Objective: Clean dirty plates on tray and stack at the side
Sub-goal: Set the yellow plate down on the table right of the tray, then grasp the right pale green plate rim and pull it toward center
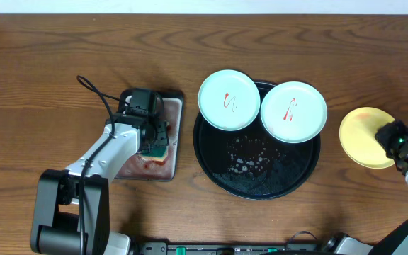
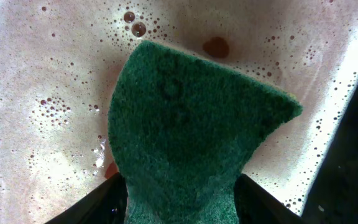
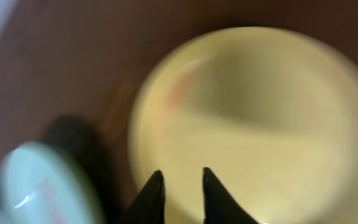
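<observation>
My right gripper picks up the mint-white plate nearer the yellow plate (image 1: 363,136) next, by its rim on the yellow plate's side, since its smeared side stays open to clean.
Two mint-white plates (image 1: 229,100) (image 1: 294,111), each with a red sauce smear, lie on the far part of the round black tray (image 1: 261,177). The pale yellow plate (image 1: 363,136) lies on the table right of the tray. My right gripper (image 1: 390,137) hovers over its right edge. In the blurred right wrist view its fingers (image 3: 181,177) are a little apart over the yellow plate (image 3: 260,118), with nothing between them. My left gripper (image 1: 152,134) is shut on a green sponge (image 2: 191,118) in the sponge tray.
The rectangular sponge tray (image 1: 178,117) left of the black tray holds pinkish soapy water (image 2: 36,74). Soap foam (image 1: 250,159) lies on the black tray's floor. One mint plate (image 3: 36,186) shows at the lower left of the right wrist view.
</observation>
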Available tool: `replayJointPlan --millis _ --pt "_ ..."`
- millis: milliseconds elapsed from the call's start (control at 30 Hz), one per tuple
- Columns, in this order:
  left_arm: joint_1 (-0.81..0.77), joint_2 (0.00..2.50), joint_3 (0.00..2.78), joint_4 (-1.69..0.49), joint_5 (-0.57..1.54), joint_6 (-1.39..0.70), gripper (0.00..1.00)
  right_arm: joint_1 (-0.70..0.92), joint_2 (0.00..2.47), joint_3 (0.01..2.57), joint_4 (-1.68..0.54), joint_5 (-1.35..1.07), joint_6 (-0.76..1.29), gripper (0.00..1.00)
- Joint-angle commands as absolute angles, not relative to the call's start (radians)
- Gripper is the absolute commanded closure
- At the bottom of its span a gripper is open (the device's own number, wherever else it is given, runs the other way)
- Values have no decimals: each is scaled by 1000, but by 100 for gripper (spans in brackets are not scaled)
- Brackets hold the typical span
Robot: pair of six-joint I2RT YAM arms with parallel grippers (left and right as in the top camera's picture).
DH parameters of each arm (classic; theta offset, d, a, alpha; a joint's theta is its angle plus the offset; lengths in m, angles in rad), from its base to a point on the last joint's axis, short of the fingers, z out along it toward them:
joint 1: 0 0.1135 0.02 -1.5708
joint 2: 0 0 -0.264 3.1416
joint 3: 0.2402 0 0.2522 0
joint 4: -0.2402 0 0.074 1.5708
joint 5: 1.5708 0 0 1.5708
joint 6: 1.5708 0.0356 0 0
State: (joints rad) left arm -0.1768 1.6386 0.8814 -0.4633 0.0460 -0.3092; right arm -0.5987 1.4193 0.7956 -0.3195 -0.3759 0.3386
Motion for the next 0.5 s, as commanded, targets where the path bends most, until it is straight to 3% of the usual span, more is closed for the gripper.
replayJointPlan --millis 0,133,167,233,267,467 --pt "-173 1650 870 -463 45 -297 44 -532 1418 815 -321 -612 185 73" --pt "-173 1650 870 -463 45 -296 48 -411 1418 833 -338 -533 88 62" --pt "-173 1650 870 -463 45 -296 56 -376 1419 837 -340 -498 73 61" --pt "-173 1650 870 -464 45 -296 86 -318 1420 838 -339 -428 47 59" --pt "-173 1650 870 -463 45 -296 92 -288 1425 838 -335 -374 43 58" --pt "-173 1650 870 -469 44 -296 92 -189 1499 838 -269 -180 44 53"
